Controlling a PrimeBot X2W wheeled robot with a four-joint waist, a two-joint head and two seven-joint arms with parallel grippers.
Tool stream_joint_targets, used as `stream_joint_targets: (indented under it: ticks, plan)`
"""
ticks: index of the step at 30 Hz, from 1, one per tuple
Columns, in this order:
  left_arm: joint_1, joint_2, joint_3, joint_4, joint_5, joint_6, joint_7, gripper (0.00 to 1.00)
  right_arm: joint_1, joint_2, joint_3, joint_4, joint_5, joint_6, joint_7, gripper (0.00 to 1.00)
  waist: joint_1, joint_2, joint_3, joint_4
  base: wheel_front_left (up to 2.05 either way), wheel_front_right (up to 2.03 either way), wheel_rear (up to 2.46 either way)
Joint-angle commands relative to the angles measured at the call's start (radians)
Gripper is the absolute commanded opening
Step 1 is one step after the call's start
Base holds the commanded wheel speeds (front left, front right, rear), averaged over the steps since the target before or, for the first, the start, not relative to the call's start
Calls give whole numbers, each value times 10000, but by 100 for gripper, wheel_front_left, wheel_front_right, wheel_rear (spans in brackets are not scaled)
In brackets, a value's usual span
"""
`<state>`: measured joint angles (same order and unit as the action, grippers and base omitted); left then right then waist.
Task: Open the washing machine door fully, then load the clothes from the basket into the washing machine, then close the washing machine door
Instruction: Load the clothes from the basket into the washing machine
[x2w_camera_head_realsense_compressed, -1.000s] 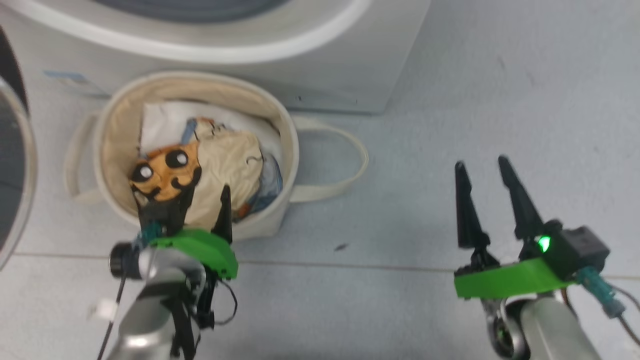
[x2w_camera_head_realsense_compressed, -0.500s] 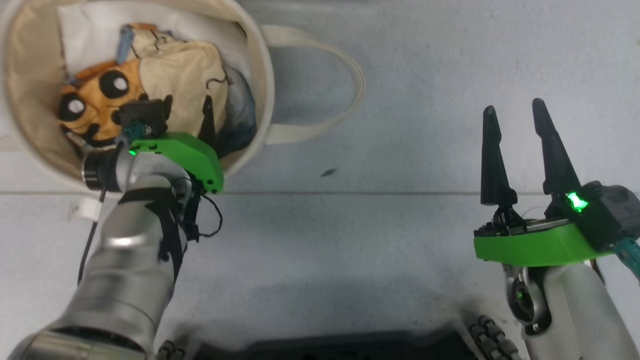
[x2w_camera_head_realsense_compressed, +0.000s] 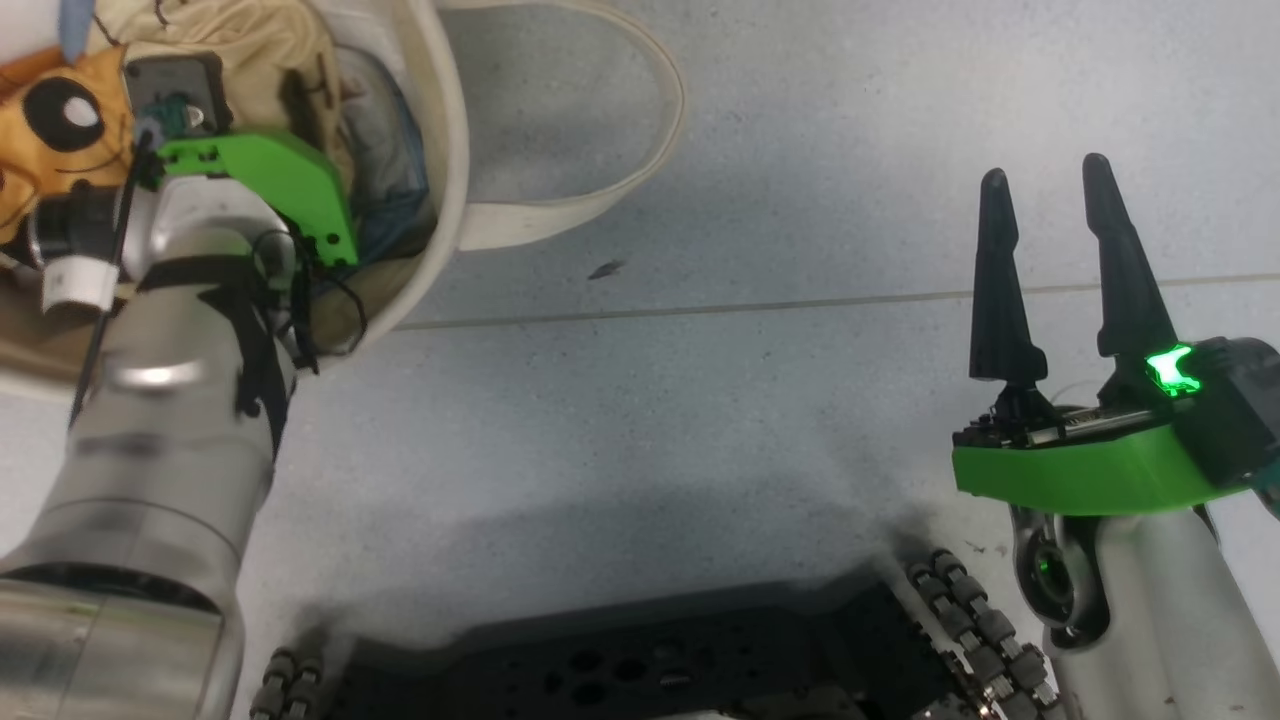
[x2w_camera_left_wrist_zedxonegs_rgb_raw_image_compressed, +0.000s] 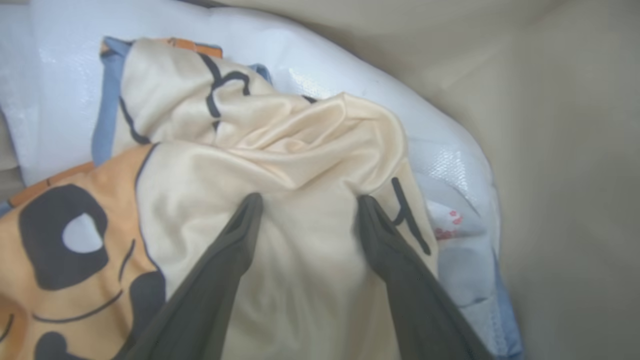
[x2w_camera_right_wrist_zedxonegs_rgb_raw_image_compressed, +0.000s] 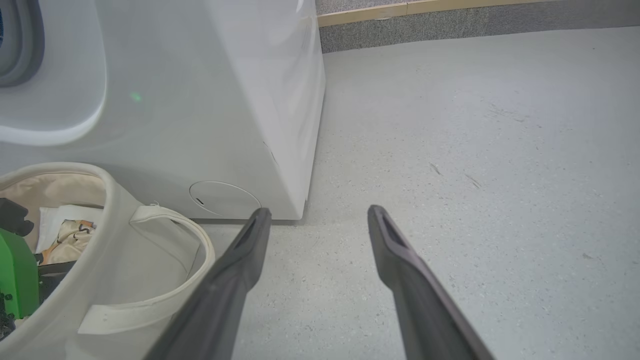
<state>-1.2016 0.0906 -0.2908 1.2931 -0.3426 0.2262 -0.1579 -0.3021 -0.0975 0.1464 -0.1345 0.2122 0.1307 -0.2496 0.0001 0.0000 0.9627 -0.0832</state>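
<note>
My left gripper grabs the clothes by the bulging cream fold (x2w_camera_left_wrist_zedxonegs_rgb_raw_image_compressed: 310, 207) next, since it stands up while the orange cartoon print (x2w_camera_left_wrist_zedxonegs_rgb_raw_image_compressed: 66, 246) lies spread flat.
The cream canvas basket (x2w_camera_head_realsense_compressed: 445, 150) sits on the floor at the head view's top left, in front of the white washing machine (x2w_camera_right_wrist_zedxonegs_rgb_raw_image_compressed: 225, 100). Inside lie the clothes (x2w_camera_left_wrist_zedxonegs_rgb_raw_image_compressed: 280, 150): cream fabric with dark lines, an orange cartoon print (x2w_camera_head_realsense_compressed: 60, 130) and light blue edges. My left gripper (x2w_camera_left_wrist_zedxonegs_rgb_raw_image_compressed: 307, 202) is down inside the basket and open, its fingertips (x2w_camera_left_wrist_zedxonegs_rgb_raw_image_compressed: 250, 205) resting on the cream fabric with a fold bulging between them. My right gripper (x2w_camera_head_realsense_compressed: 1045, 185) hangs open over bare floor to the right, holding nothing. The washing machine door is out of view.
A white shiny bundle (x2w_camera_left_wrist_zedxonegs_rgb_raw_image_compressed: 350, 75) lies under and behind the clothes. The basket's loop handle (x2w_camera_head_realsense_compressed: 620, 180) sticks out from its side toward my right gripper. My dark wheeled base (x2w_camera_head_realsense_compressed: 640, 660) is at the bottom. A skirting board (x2w_camera_right_wrist_zedxonegs_rgb_raw_image_compressed: 450, 15) runs beyond the washer.
The head camera has tilted down, so the washer has left its view. My left gripper has gone deeper into the basket onto the clothes. Both grippers stay open.
</note>
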Motion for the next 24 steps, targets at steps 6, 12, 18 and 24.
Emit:
stream_joint_targets:
  ticks: [6,12,18,24]
  plan:
    - [-238,779,-365,-29,469,958,764,100,344,178,410,-285,125,0,-122,100,-1,0,278,-152,0,0,0]
    - [-460,716,-434,-26,375,781,1109,0,380,147,363,-333,112,0,-122,100,-1,0,362,-121,0,0,0]
    - [-405,603,-373,-25,175,668,761,0,370,110,332,-352,92,0,-122,100,-1,0,233,32,0,0,0]
    - [-105,667,-202,-24,-102,510,-5,0,321,95,409,-247,98,0,-122,100,-1,0,-275,170,0,0,0]
